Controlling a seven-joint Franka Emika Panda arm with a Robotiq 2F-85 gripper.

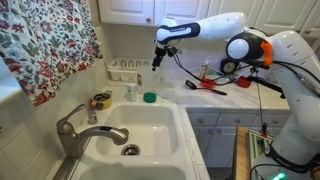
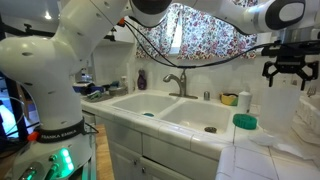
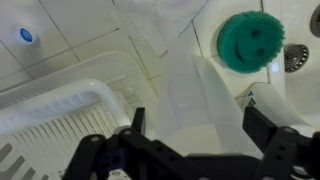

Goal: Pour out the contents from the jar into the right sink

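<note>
The gripper grabs the translucent jar from above by its handle next, to tip it and pour into the sink.
In the wrist view a translucent plastic jar stands between my gripper's two black fingers. The fingers are spread wide, with a small gap to the jar on each side. I can make the jar out in both exterior views. There the gripper hangs open over the tiled counter behind the right sink. The sink is a white basin with a round metal drain. The drain also shows at the right edge of the wrist view.
A green round scrubber lies on the counter near the jar. A white dish rack stands by the wall. A small bottle, a faucet and a floral curtain are nearby.
</note>
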